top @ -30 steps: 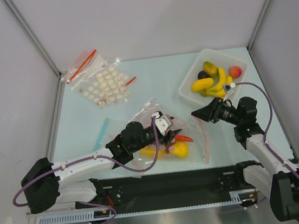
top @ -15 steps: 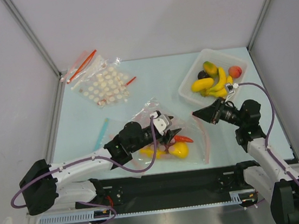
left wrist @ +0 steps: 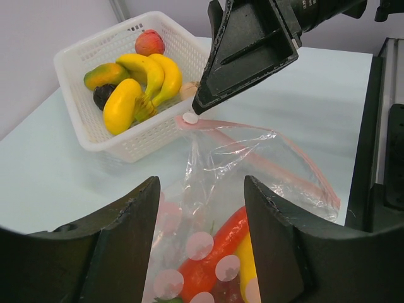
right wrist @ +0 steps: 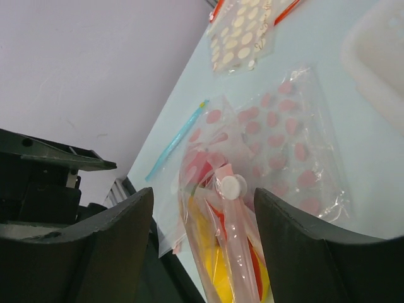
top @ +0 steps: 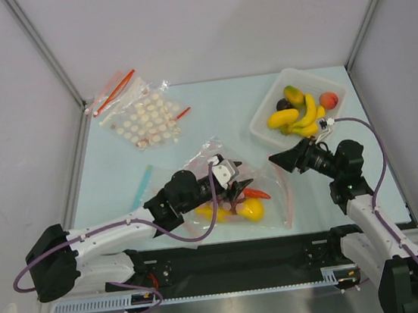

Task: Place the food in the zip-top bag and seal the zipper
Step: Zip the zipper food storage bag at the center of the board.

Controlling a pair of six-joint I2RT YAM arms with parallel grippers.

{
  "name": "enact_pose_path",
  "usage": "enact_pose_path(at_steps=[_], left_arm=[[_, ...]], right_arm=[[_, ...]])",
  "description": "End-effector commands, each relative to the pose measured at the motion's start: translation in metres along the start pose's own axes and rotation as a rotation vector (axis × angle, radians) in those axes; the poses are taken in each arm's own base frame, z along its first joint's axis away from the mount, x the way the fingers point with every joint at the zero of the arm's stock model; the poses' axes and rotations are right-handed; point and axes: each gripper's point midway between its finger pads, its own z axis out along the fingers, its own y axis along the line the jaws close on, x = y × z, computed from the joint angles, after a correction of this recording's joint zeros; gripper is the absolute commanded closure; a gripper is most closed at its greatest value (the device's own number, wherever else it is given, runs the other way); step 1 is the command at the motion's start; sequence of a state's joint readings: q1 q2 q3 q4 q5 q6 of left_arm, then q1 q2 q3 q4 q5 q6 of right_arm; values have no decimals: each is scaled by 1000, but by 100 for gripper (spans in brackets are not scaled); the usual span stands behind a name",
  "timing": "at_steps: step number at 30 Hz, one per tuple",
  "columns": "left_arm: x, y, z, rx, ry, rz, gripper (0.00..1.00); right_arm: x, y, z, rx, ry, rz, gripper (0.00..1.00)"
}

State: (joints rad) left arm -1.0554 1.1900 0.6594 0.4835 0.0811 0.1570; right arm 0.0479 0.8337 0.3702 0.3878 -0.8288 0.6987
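Note:
I will next grab the pink zipper's white end piece with my right gripper and slide it along to seal the zip-top bag.
The zip-top bag [top: 268,204] lies at the table's near middle with a red chili [top: 256,193] and a yellow fruit [top: 251,211] inside. My left gripper [top: 237,183] is open low over it. In the left wrist view its fingers [left wrist: 201,183] stand either side of the crinkled plastic and the chili [left wrist: 214,252], with pale pink dots over them. The pink zipper [left wrist: 271,165] runs away to the right. My right gripper [top: 276,159] is open just right of the bag's mouth. In the right wrist view [right wrist: 203,196] the zipper [right wrist: 237,246] and its white end piece [right wrist: 231,187] lie between the fingers.
A white basket [top: 263,127] at the back right holds bananas [top: 295,115], a peach [top: 329,100] and other food. White-dotted bags [top: 143,119] with red strips lie at the back left. A blue strip [top: 142,186] lies left of the bag. A flat pink-dotted bag [right wrist: 284,145] lies behind it.
The right arm's wrist has shifted slightly right and toward the near edge, its gripper still open by the bag's mouth. The left gripper has barely moved.

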Motion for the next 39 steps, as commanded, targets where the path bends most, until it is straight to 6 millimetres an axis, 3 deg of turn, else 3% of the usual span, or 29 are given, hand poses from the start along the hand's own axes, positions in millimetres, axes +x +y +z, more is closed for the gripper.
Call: enact_pose_path(at_steps=[1, 7, 16, 20, 29, 33, 39], left_arm=[[-31, 4, -4, -11, -84, -15, 39], [-31, 4, -4, -11, -85, -13, 39], [-30, 3, -5, -7, -82, -15, 38], [-32, 3, -5, -5, -87, -15, 39], [-30, 4, -4, -12, -80, -14, 38], [-29, 4, -4, -14, -78, -14, 38], [-34, 6, -6, -20, -88, -21, 38]], right_arm=[[-15, -3, -1, 43, -59, -67, 29], [-19, -11, -3, 91, -98, -88, 29], [-3, -8, 12, -62, -16, 1, 32], [1, -8, 16, -93, 5, 38, 39], [5, 7, 12, -178, 16, 58, 70], [4, 21, 7, -228, 15, 44, 97], [-3, 47, -3, -244, -36, -80, 100]])
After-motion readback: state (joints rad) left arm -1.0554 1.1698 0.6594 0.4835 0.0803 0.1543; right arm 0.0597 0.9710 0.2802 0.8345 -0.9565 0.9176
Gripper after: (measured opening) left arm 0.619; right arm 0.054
